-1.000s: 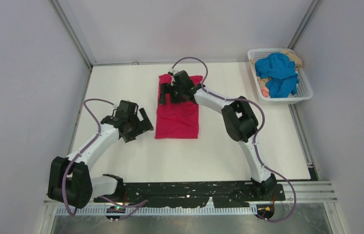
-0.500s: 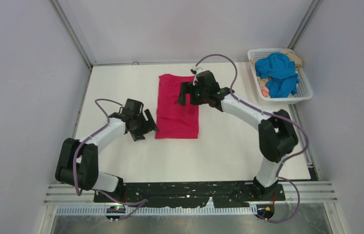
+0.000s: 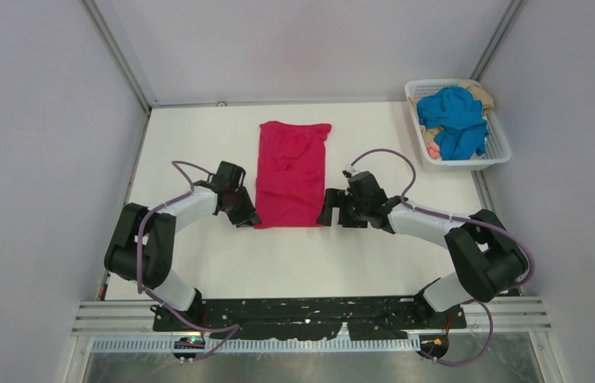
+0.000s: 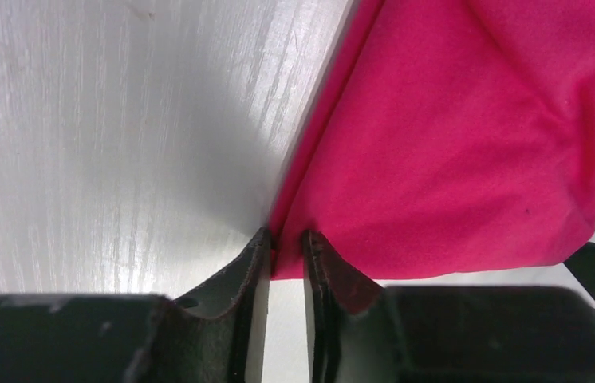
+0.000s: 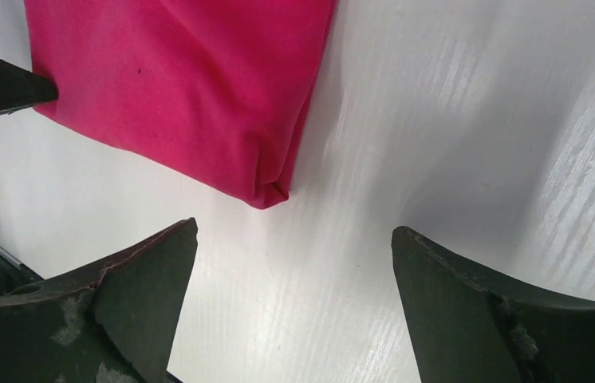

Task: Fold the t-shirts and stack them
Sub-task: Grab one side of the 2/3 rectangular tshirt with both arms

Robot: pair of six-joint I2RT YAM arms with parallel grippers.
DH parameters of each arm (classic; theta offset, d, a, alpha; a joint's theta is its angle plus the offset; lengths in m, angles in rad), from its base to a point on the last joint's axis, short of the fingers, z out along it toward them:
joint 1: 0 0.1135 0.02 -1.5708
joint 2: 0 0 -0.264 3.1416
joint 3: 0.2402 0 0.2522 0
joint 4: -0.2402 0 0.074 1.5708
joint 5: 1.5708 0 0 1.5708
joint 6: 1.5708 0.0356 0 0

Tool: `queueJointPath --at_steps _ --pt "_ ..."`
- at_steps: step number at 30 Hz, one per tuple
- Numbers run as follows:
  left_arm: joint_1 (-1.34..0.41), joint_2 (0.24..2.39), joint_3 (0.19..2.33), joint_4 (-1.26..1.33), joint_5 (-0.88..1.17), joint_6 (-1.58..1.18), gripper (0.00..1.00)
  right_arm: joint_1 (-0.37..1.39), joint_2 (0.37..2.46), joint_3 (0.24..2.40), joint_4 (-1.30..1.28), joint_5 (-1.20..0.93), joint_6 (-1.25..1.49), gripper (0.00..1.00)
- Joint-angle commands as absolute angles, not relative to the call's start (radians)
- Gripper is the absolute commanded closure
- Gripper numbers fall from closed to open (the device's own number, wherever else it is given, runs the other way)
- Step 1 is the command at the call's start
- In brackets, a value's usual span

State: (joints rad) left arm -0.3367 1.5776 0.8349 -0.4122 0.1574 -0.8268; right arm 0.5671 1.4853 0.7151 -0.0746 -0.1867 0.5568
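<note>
My right gripper grabs the crimson-pink t-shirt's free near corner next, opposite my left gripper, to fold the t-shirt's near edge over.
The crimson-pink t-shirt (image 3: 290, 171) lies folded into a long rectangle in the middle of the table. My left gripper (image 3: 248, 217) is at its near-left corner. In the left wrist view the fingertips (image 4: 260, 249) pinch the shirt's edge (image 4: 454, 144) between them. My right gripper (image 3: 329, 209) is low at the near-right corner and open. In the right wrist view the shirt's corner (image 5: 274, 190) lies just ahead of the wide gap of the gripper (image 5: 294, 239). A blue t-shirt (image 3: 454, 116) and a beige one (image 3: 483, 94) are bunched in the basket.
The white lattice basket (image 3: 470, 163) stands at the back right corner of the table. Grey walls close the table on three sides. Both arm bases sit on the black rail (image 3: 310, 315) at the near edge.
My left gripper slid right to the shirt's near-left corner and closed on the edge. My right arm drew back from the shirt's far end to its near-right corner, still open.
</note>
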Motion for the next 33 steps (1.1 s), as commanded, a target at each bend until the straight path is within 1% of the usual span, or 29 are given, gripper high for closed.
queueJointPath --at_steps 1,2,4,5,6,7,8,9,14,21,23,24,25,26,28,31,33 --pt "-0.346 1.615 0.861 -0.365 0.189 -0.825 0.89 0.568 1.444 0.690 0.058 -0.231 0.624 0.02" --pt "-0.348 1.618 0.859 -0.362 0.189 -0.825 0.99 0.568 1.455 0.678 0.071 -0.233 0.638 0.01" --pt "-0.348 1.620 0.851 -0.352 0.192 -0.825 1.00 0.571 1.469 0.658 0.104 -0.227 0.671 0.01" --pt "-0.348 1.617 0.844 -0.340 0.193 -0.826 1.00 0.572 1.472 0.652 0.117 -0.225 0.683 0.06" --pt "-0.349 1.609 0.838 -0.334 0.193 -0.827 1.00 0.575 1.481 0.641 0.147 -0.223 0.705 0.08" --pt "-0.350 1.600 0.833 -0.332 0.193 -0.828 1.00 0.577 1.484 0.635 0.162 -0.223 0.713 0.14" --pt "-0.350 1.589 0.829 -0.332 0.186 -0.827 1.00 0.580 1.499 0.633 0.182 -0.221 0.721 0.18" --pt "-0.350 1.582 0.826 -0.331 0.184 -0.827 1.00 0.581 1.518 0.638 0.184 -0.219 0.723 0.26" --pt "-0.353 1.572 0.821 -0.330 0.178 -0.828 1.00 0.594 1.566 0.640 0.221 -0.243 0.737 0.44" --pt "-0.360 1.577 0.818 -0.327 0.178 -0.829 1.00 0.616 1.609 0.636 0.221 -0.205 0.739 0.60" --pt "-0.361 1.577 0.818 -0.329 0.176 -0.828 1.00 0.619 1.618 0.633 0.220 -0.214 0.737 0.72" --pt "-0.360 1.575 0.818 -0.336 0.176 -0.828 1.00 0.622 1.618 0.631 0.217 -0.219 0.734 0.88" --pt "-0.360 1.568 0.816 -0.347 0.174 -0.828 1.00 0.627 1.610 0.629 0.203 -0.237 0.725 0.91" --pt "-0.360 1.556 0.809 -0.364 0.164 -0.825 1.00 0.633 1.602 0.624 0.194 -0.247 0.712 0.93" --pt "-0.364 1.496 0.764 -0.386 0.114 -0.827 1.00 0.641 1.553 0.594 0.156 -0.279 0.697 0.94" --pt "-0.375 1.349 0.654 -0.416 0.031 -0.836 1.00 0.645 1.415 0.499 0.111 -0.345 0.687 0.94" --pt "-0.390 1.237 0.592 -0.449 0.022 -0.843 1.00 0.655 1.320 0.460 0.061 -0.405 0.674 0.94"
